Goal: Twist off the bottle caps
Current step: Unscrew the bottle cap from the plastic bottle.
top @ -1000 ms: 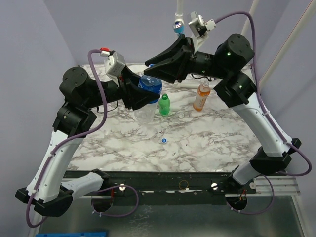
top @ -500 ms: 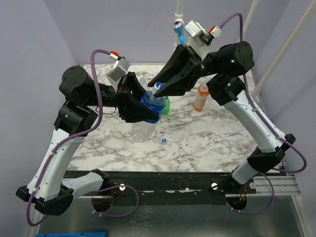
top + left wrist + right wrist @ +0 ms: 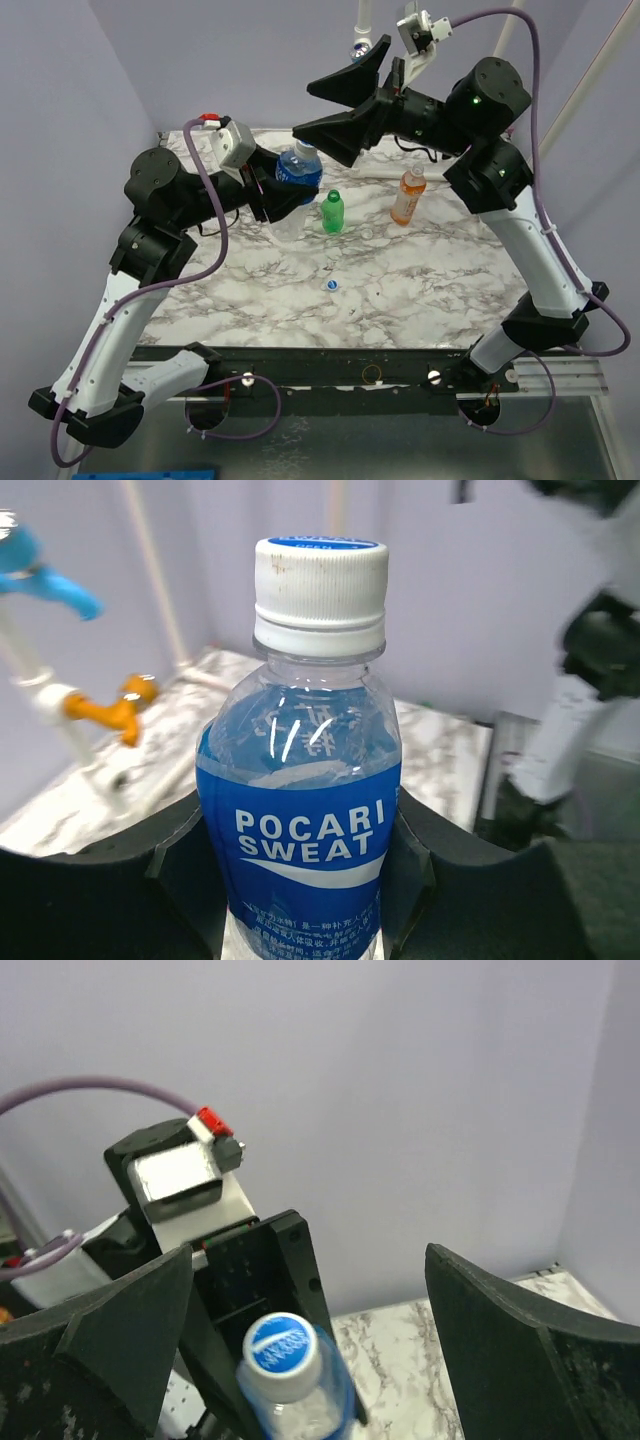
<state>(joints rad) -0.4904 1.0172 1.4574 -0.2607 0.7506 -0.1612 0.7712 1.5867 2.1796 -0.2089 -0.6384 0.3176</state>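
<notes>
I need to grab the white, blue-topped cap [image 3: 306,152] by its sides with my right gripper next, leaving the bottle to my left gripper, so that the cap can be unscrewed.
My left gripper [image 3: 285,190] is shut on the clear bottle with the blue label [image 3: 299,172] and holds it above the table. In the left wrist view the bottle [image 3: 300,810] stands upright between the black fingers [image 3: 470,880], with its white, blue-topped cap [image 3: 320,580] on the neck. My right gripper [image 3: 302,110] hangs open just above and behind that cap [image 3: 306,152], touching nothing. From the right wrist the cap [image 3: 282,1345] lies low between the wide-spread fingers [image 3: 520,1340]. A green bottle [image 3: 332,212] and an orange bottle [image 3: 407,195] stand on the table. One loose cap [image 3: 332,285] lies on the marble.
The marble table [image 3: 420,290] is enclosed by lilac walls. A blue pipe fitting [image 3: 360,50] hangs at the back; in the left wrist view the blue fitting [image 3: 50,575] and an orange fitting [image 3: 110,708] sit on white pipes at the left.
My right gripper has opened wide and lifted up off the bottle's cap. The left gripper has swung the bottle back from its tilt to upright, the cap still on.
</notes>
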